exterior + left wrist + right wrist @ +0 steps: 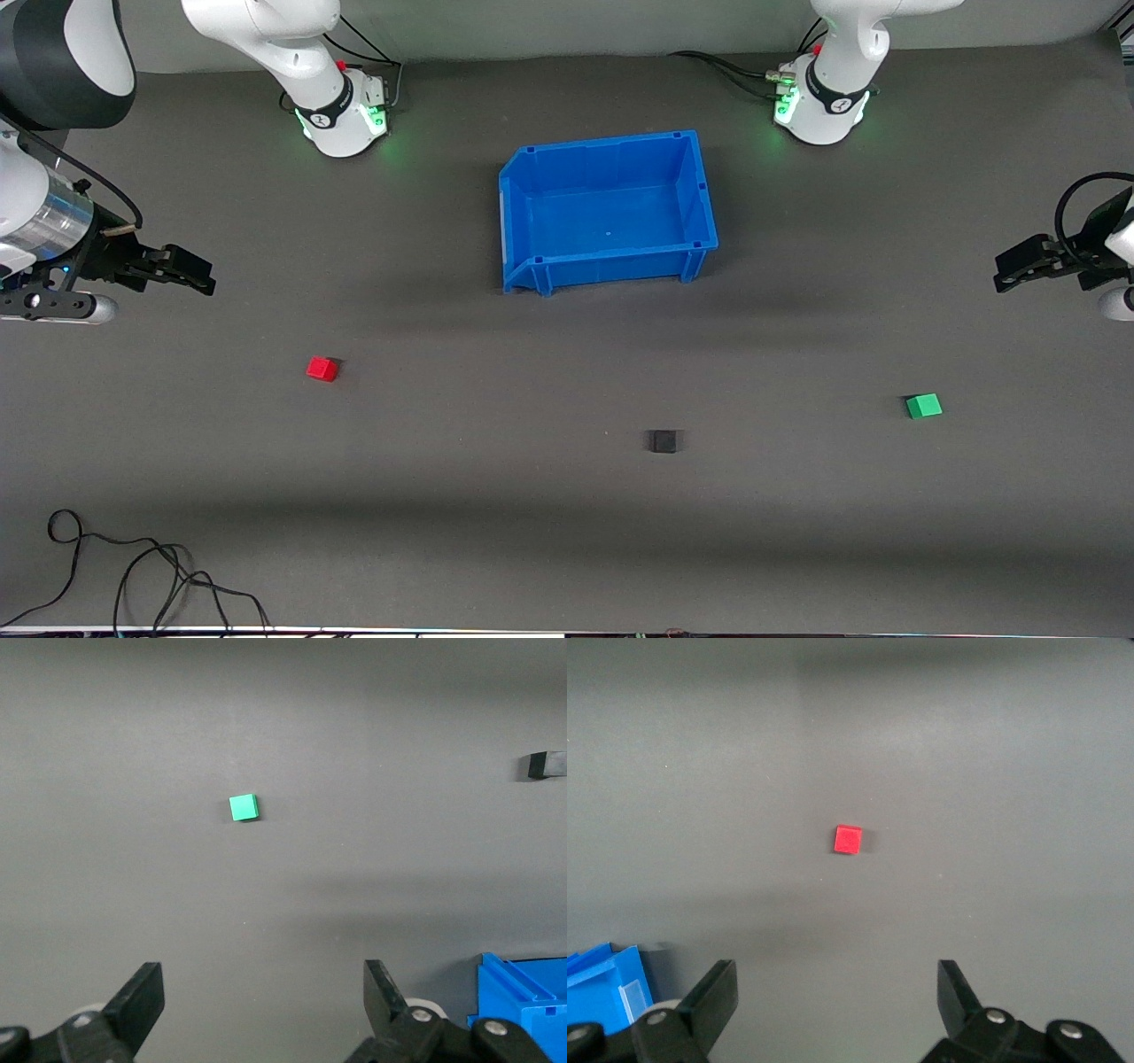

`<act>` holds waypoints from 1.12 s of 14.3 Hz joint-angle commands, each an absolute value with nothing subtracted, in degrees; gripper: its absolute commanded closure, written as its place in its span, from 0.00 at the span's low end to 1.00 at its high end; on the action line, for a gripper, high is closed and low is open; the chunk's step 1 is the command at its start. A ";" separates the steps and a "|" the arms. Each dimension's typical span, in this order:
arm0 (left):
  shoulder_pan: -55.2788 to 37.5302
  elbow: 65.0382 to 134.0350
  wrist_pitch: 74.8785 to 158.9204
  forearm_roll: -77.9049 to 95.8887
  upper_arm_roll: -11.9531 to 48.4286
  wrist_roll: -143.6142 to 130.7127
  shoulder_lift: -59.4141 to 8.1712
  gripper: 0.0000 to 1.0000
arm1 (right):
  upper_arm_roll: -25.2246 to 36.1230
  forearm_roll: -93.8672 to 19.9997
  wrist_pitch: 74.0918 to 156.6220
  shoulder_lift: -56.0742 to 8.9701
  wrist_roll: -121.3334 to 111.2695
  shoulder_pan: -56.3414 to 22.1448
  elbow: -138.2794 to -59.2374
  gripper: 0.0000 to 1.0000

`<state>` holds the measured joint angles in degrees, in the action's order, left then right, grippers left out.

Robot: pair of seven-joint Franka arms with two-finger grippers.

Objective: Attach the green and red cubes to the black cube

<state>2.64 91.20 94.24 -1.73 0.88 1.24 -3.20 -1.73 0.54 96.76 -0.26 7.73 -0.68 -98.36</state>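
The right gripper grabs the red cube by its opposite sides next, to attach the red cube (322, 369) to the black cube (663, 440).
The red cube (322, 369) lies on the grey mat toward the right arm's end; it also shows in the right wrist view (848, 840). The green cube (923, 406) lies toward the left arm's end and shows in the left wrist view (244, 807). The black cube (663, 440) lies between them, nearer the front camera, and shows in the left wrist view (546, 765). My left gripper (1010, 270) (263, 988) hangs open and empty over the mat at its end. My right gripper (197, 273) (836, 988) hangs open and empty over the mat at its end.
An empty blue bin (608, 263) stands mid-table, farther from the front camera than the cubes; its corner shows in both wrist views (523, 997) (602, 983). A black cable (133, 567) lies at the mat's near corner at the right arm's end.
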 commanded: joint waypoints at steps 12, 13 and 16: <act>3.60 86.66 87.36 -8.26 0.61 -24.97 -9.57 0.01 | -1.32 1.23 119.43 -18.26 7.20 -0.62 -106.96 0.00; 3.60 86.66 88.32 -8.17 0.62 -30.62 -10.54 0.01 | -1.23 1.23 121.44 -20.89 7.29 -0.62 -106.61 0.00; 4.21 86.66 88.50 -7.21 0.62 -38.04 -13.44 0.00 | -1.05 1.14 129.28 -27.67 7.81 -0.62 -106.61 0.00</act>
<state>3.68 88.80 89.47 -7.20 0.47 -32.88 -10.98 -1.14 0.58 126.84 -23.86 7.68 -0.66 -107.99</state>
